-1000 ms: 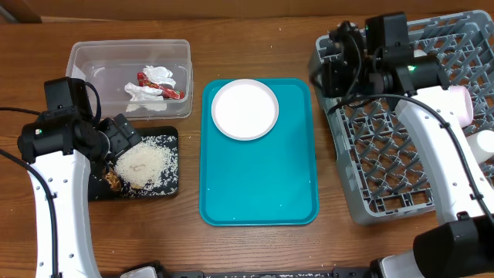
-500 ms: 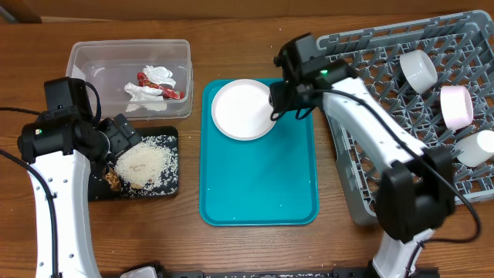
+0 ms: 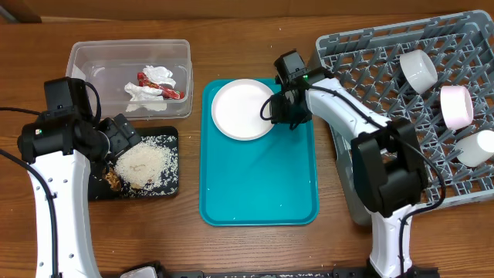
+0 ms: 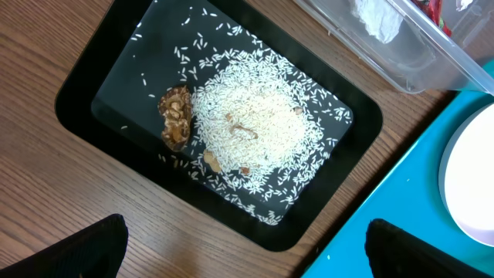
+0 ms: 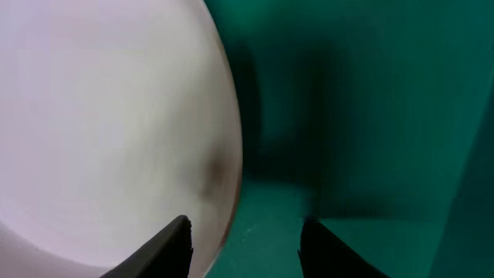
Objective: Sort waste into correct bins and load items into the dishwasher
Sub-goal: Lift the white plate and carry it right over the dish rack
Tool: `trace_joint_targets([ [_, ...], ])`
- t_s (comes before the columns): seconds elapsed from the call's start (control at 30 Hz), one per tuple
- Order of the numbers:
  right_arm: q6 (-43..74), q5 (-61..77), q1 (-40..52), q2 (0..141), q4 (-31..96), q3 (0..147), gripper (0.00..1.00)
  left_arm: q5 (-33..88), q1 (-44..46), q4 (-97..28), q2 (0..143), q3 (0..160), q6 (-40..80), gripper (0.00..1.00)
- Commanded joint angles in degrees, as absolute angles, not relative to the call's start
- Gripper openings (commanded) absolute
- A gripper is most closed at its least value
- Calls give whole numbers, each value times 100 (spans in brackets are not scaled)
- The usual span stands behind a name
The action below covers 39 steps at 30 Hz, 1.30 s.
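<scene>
My right gripper grabs the round white plate by its rim facing the grey dish rack (image 5: 233, 191) next, which leaves the rest free to load into the rack.
The round white plate (image 3: 245, 109) lies at the far end of the teal tray (image 3: 258, 185). My right gripper (image 3: 279, 110) is open at the plate's right rim. In the right wrist view the right gripper (image 5: 243, 251) straddles the rim of the plate (image 5: 108, 131), one finger over the plate, one over the teal tray (image 5: 363, 116). My left gripper (image 3: 126, 139) is open and empty over the black tray (image 3: 171, 135), which holds rice (image 4: 255, 131) and a brown scrap (image 4: 176, 116). The clear tub (image 3: 93, 62) holds the napkin (image 3: 158, 75) and red sauce packet (image 3: 147, 79). No chopsticks show.
The grey dish rack (image 3: 386, 154) fills the right side. It holds a white bowl (image 3: 419, 69), a pinkish bowl (image 3: 457, 106) and another white vessel (image 3: 478, 147) at its right edge. My left gripper (image 4: 247, 262) hangs over the black tray with the rice.
My right arm has swung left from the dish rack to the plate's right rim and come down close to it. The left arm has not moved.
</scene>
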<state>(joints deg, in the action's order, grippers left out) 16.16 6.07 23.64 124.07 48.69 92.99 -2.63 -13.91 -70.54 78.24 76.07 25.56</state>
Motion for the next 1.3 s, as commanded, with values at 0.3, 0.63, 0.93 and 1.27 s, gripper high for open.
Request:
trace_joint_targets([
  [0.3,1855,185,2368,12525,5527,9290,14,-314,-1415,-7048,7758,7662,2576,100],
  [0.63,1977,117,2366,12468,6125,9349,4,-314,-1415,-7048,7758,7662,2576,100],
  [0.93,1610,3,2290,11205,6530,9918,4,-314,-1415,-7048,7758,7662,2576,100],
  [1.27,735,-3627,1914,9706,6020,10119,4,-314,-1415,-7048,7758,7662,2576,100],
])
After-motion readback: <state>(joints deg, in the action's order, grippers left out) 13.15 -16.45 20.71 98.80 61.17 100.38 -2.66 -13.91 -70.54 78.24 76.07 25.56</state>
